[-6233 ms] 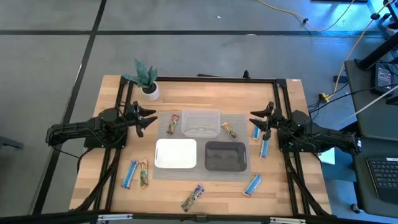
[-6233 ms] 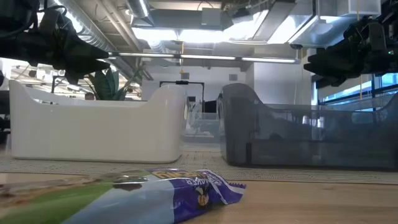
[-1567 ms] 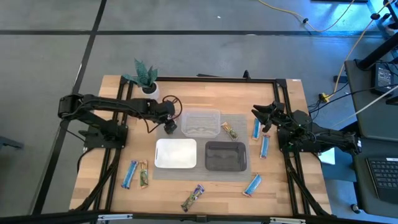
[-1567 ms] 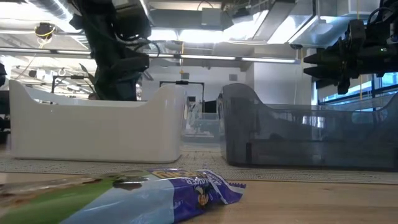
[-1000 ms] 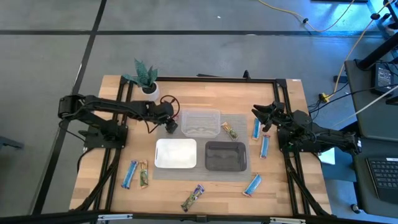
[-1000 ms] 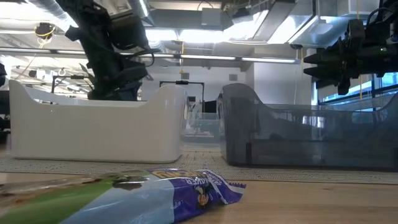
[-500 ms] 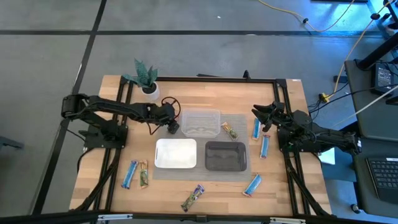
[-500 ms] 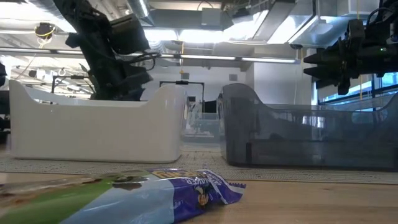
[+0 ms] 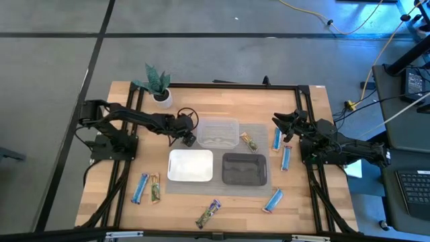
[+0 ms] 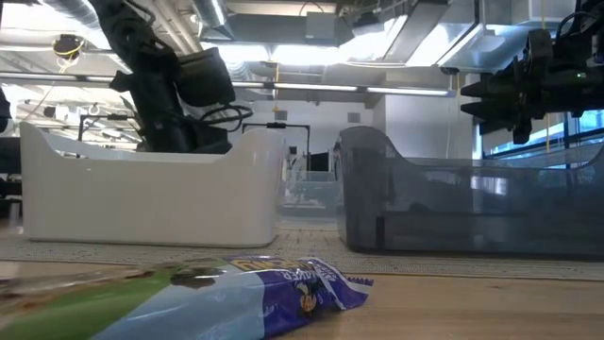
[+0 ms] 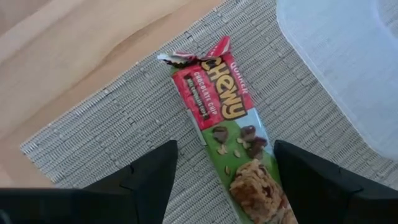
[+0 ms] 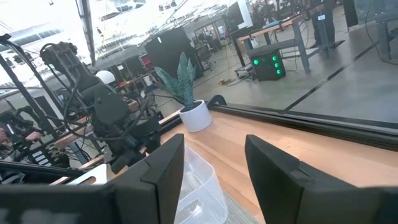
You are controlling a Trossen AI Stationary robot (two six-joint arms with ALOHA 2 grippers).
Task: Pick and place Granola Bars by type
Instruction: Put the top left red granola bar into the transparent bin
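Observation:
The left gripper's fingers are beside both edges of the red-and-green bar, low over the grey mat. The gripper needs to close on the bar and would hold it now.
My left gripper (image 9: 189, 138) (image 11: 224, 152) is open and points down over a red-and-green granola bar (image 11: 229, 121). The bar lies flat on the grey mat beside the clear tray (image 9: 216, 132). One finger stands on each side of the bar, apart from it. In the high view the gripper hides this bar. My right gripper (image 9: 282, 125) (image 12: 214, 155) hovers open near the table's right edge, above two blue bars (image 9: 276, 139) (image 9: 286, 158). More bars lie flat on the table: brown-green (image 9: 248, 141), blue (image 9: 140, 188), brown (image 9: 155, 188), green-purple (image 9: 209, 214) (image 10: 208, 297) and blue (image 9: 273, 199).
The white tray (image 9: 190, 165) and black tray (image 9: 244, 168) sit on the mat, nearer than the clear tray. A potted plant (image 9: 158, 84) stands at the far left corner. A black frame (image 9: 222, 86) rims the table. Bare wood lies along the near edge.
My left gripper has moved a little toward the table's right and near edge, closing on the clear tray's left side, and now stands over the red-green bar. My right arm has kept still.

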